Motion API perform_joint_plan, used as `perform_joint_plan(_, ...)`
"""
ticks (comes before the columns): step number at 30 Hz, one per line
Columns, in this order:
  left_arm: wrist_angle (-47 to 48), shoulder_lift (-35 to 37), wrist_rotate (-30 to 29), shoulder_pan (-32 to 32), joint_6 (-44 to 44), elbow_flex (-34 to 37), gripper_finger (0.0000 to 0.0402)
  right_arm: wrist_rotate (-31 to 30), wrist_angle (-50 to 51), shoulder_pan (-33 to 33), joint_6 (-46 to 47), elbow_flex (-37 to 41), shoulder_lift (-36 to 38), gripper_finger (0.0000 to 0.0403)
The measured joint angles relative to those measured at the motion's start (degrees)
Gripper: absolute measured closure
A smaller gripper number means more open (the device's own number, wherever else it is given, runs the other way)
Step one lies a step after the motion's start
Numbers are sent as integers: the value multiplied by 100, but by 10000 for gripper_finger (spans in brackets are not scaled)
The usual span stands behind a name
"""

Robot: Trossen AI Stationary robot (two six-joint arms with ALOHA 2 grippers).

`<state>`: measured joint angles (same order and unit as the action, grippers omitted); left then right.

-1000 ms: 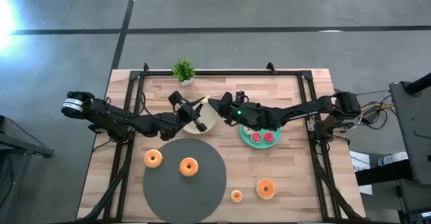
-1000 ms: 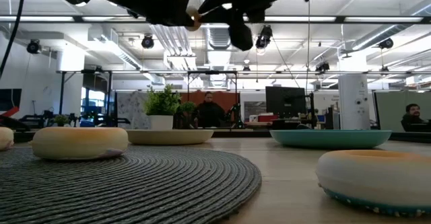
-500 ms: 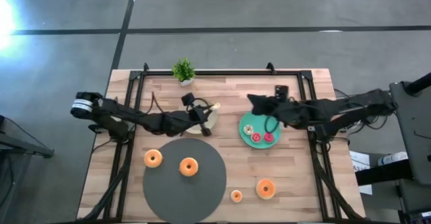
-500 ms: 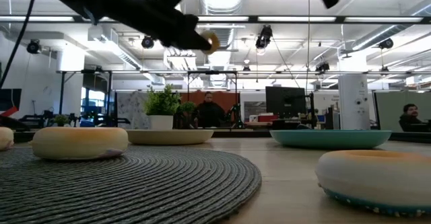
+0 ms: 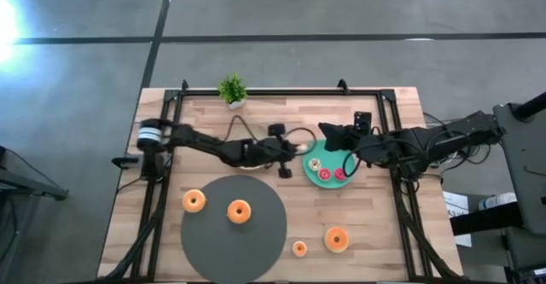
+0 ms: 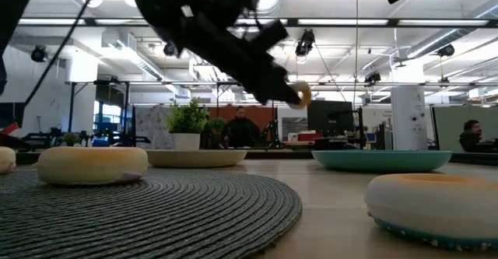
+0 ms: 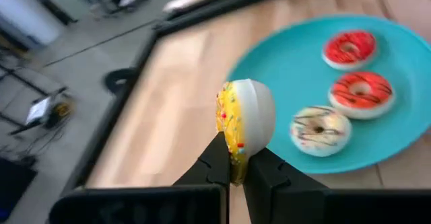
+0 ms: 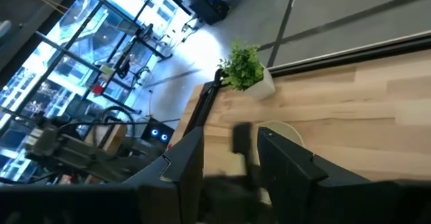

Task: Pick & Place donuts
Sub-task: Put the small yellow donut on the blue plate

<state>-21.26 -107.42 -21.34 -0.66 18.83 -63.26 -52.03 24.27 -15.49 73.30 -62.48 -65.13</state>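
Observation:
The yellow donut (image 7: pixel 239 116) is hanging above the teal plate's rim and short of it. My left gripper needs to move the donut toward the plate before letting go of it.
My left gripper (image 7: pixel 234 165) is shut on a small yellow-frosted donut (image 7: pixel 244 120) and hovers at the left rim of the teal plate (image 7: pixel 289 69). In the high view this gripper (image 5: pixel 293 148) reaches across from the left. The plate (image 5: pixel 309 172) carries two red-frosted donuts (image 7: pixel 350 48) (image 7: pixel 360 89) and a white one with dark stripes (image 7: pixel 319 130). My right gripper (image 8: pixel 229 153) is open and empty, raised over the plate's far side (image 5: pixel 329 136). Other donuts lie flat: one on the dark mat (image 5: pixel 239 211), one beside it (image 5: pixel 194 201), two near the table's near edge (image 5: pixel 336 239) (image 5: pixel 299 248). My left gripper pinches the yellow donut by the lower part of its ring (image 7: pixel 236 158), between its two fingertips (image 7: pixel 217 162). The donut stands on edge above them, frosting to one side, pale underside to the other. In the low view the donut (image 6: pixel 300 96) is lifted clear of table and plate.
A beige plate (image 5: pixel 262 158) lies mostly under my left arm. A small potted plant (image 5: pixel 231 89) stands at the far edge. The round dark mat (image 5: pixel 256 233) fills the near middle. Black frame rails (image 5: pixel 394 122) run along the table's sides.
My right gripper has drawn back from the donut toward the table's right and risen. My left gripper has kept hold of the yellow donut, carried it rightward from over the beige plate to the teal plate's left rim, and come lower.

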Motion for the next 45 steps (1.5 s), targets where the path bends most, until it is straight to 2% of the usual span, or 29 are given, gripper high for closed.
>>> perform_joint_plan(11, 643, -1636, 444, -94, 548, -1859, 401, -91, -24, -113, -338, -81, 606, 273)
perform_joint_plan(16, 1605, -2110, 457, -230, 749, -2750, 401, -159, -29, -116, -496, -72, 795, 275)
perform_joint_plan(21, 2390, -2259, 527, -367, 922, -3342, 401, -181, -1, -114, -638, -50, 858, 274)
perform_joint_plan(27, 2686, -2259, 610, -514, 928, -3547, 397, -201, 42, -111, -756, -33, 962, 275)
perform_joint_plan(33, 2795, -2259, 995, -602, 611, -3595, 353, -219, 210, -111, -752, -28, 1066, 273)
perform_joint_plan(37, 2936, -2259, 1040, -600, 604, -3594, 329, -234, 256, -111, -754, -28, 1076, 275)
perform_joint_plan(45, 3241, -2259, 1053, -602, 711, -3589, 323, -264, 258, -111, -772, -7, 1069, 275)
